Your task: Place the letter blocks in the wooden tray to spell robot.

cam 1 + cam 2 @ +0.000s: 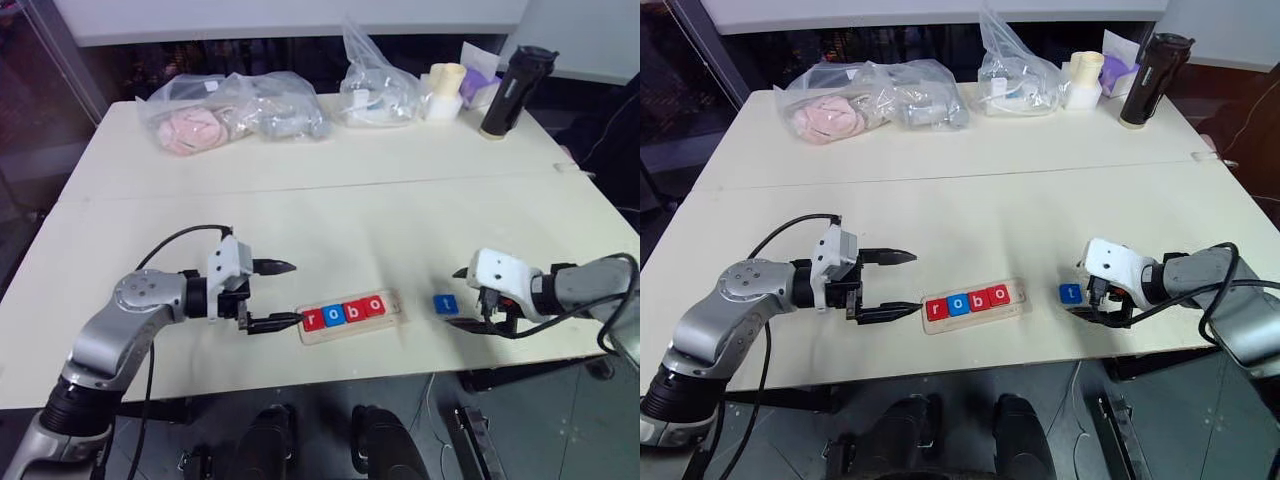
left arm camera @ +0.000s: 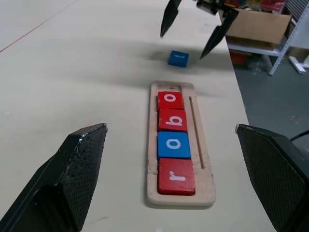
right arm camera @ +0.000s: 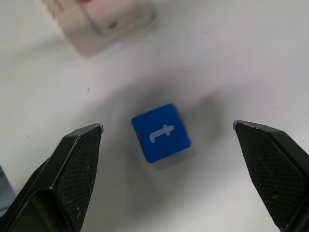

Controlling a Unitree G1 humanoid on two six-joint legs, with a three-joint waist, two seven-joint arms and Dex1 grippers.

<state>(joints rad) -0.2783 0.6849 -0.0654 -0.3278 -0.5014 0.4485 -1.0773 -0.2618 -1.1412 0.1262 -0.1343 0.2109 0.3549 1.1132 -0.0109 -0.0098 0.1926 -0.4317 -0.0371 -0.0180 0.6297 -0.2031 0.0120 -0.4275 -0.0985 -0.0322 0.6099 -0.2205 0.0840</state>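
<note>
I will next grab the blue t block (image 1: 446,303) by its side edges with my right gripper, to finish spelling robot in the wooden tray (image 1: 393,312).
The wooden tray (image 1: 393,312) lies near the table's front edge. In its groove sit letter blocks: a red r (image 2: 176,176), a blue o (image 2: 175,144), a red b (image 2: 172,119) and a red o (image 2: 170,100). The slot at the tray's right end is bare. A blue t block (image 1: 446,303) lies flat on the table to the right of the tray. My right gripper (image 1: 458,298) hovers over the t block (image 3: 161,133), open, one finger on each side and apart from it. My left gripper (image 1: 292,292) is open at the tray's left end, holding nothing.
Along the table's far edge stand clear plastic bags (image 1: 235,112) (image 1: 375,85), a pale cup stack (image 1: 445,88) and a black bottle (image 1: 515,90). The table's front edge (image 1: 330,385) runs just below the tray. A cardboard box (image 2: 256,24) sits beyond the table's right side.
</note>
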